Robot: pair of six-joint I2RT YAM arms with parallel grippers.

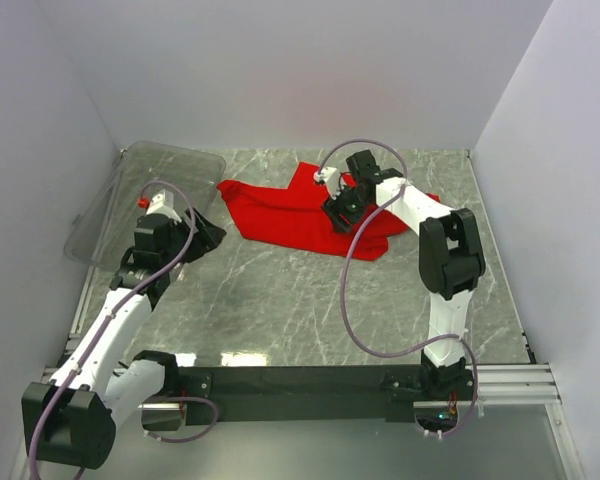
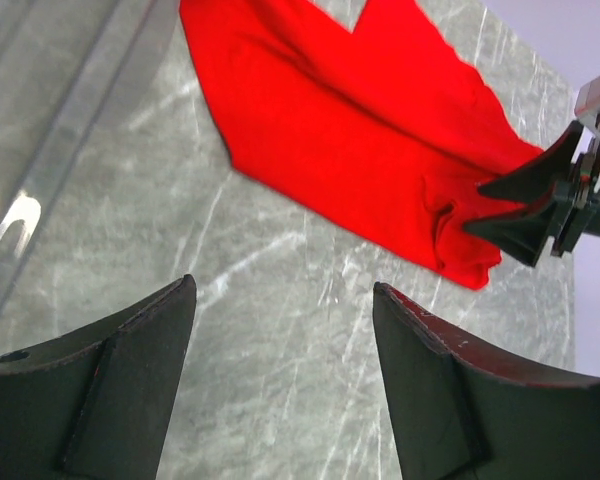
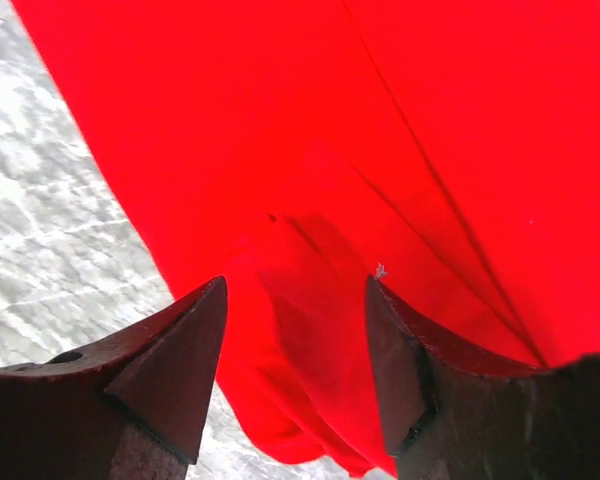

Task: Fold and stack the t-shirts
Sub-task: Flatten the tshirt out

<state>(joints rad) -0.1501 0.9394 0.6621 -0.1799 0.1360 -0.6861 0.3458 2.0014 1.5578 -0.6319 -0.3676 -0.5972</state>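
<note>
I should pull the t-shirt out flat for folding next, so I need to grab the red t-shirt's raised fold at its bunched corner [image 3: 298,292] with my right gripper.
The red t-shirt [image 1: 300,215] lies crumpled at the far middle of the marble table. It also shows in the left wrist view [image 2: 360,130] and fills the right wrist view [image 3: 380,150]. My right gripper [image 1: 337,214] is open, low over the shirt's near right part, with a raised fold of cloth between its fingers [image 3: 185,360]. The right gripper also shows in the left wrist view [image 2: 480,208], at the shirt's bunched corner. My left gripper [image 1: 208,238] is open and empty over bare table, left of the shirt, its fingers [image 2: 130,370] wide apart.
A clear plastic bin [image 1: 145,205] lies tilted at the far left, next to the left arm; its edge shows in the left wrist view [image 2: 70,130]. White walls close in the table on three sides. Bare marble [image 1: 310,300] lies between the shirt and the arm bases.
</note>
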